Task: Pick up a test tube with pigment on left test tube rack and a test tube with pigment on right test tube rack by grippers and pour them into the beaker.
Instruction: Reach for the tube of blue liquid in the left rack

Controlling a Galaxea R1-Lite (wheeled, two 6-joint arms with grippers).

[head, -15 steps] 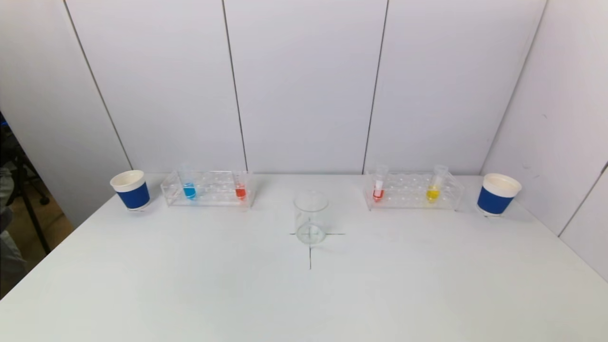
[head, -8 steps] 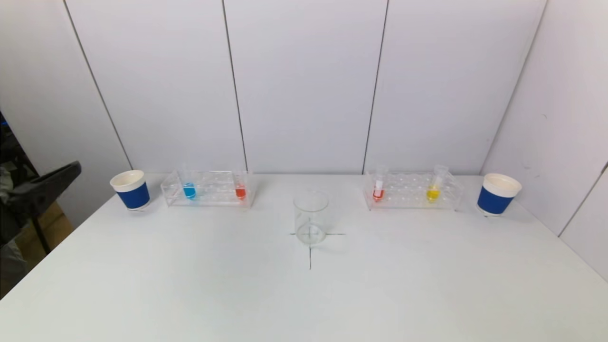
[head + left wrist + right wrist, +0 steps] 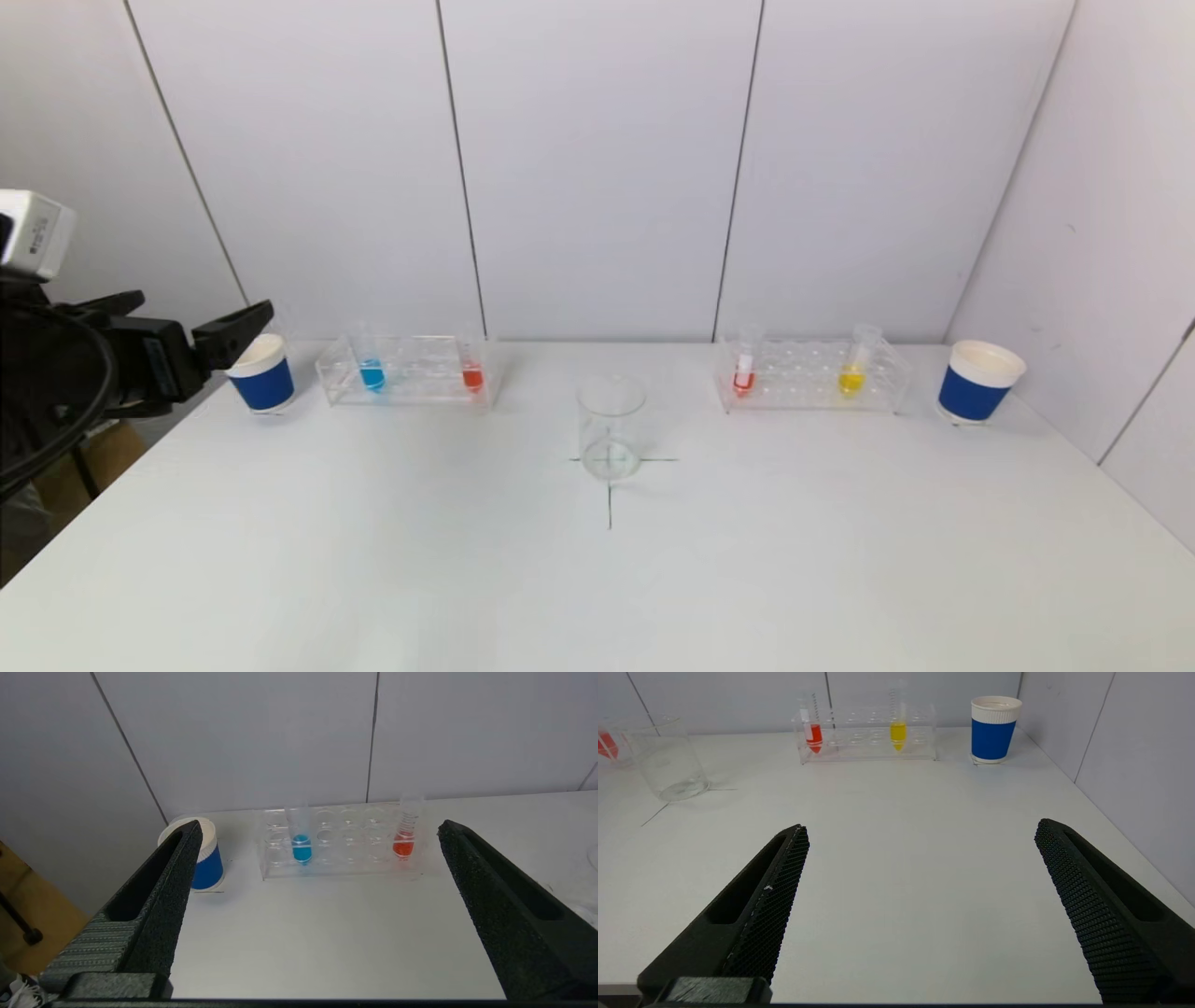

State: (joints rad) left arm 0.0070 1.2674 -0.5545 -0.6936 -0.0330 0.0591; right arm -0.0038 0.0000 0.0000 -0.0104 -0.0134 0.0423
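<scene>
My left gripper grabs the blue-pigment tube by its open upper end (image 3: 297,817) next, since the clear rack (image 3: 345,870) surrounds the tube's lower half.
The left clear rack (image 3: 420,392) holds a blue-pigment tube (image 3: 372,373) and a red-pigment tube (image 3: 472,375). The right rack (image 3: 803,397) holds a red tube (image 3: 743,378) and a yellow tube (image 3: 850,378). An empty glass beaker (image 3: 611,427) stands between them on a cross mark. My left gripper (image 3: 201,306) is open and empty, raised at the table's left edge, short of the left rack (image 3: 345,870). My right gripper (image 3: 920,830) is open and empty over bare table, well short of the right rack (image 3: 868,751); it is outside the head view.
A blue and white paper cup (image 3: 261,373) stands left of the left rack, well beyond my left gripper's fingertips. Another cup (image 3: 978,381) stands right of the right rack. White wall panels close the back and right side of the table.
My left arm has come into the head view from the left and risen, its open gripper now reaching toward the left cup and rack. Nothing on the table has moved.
</scene>
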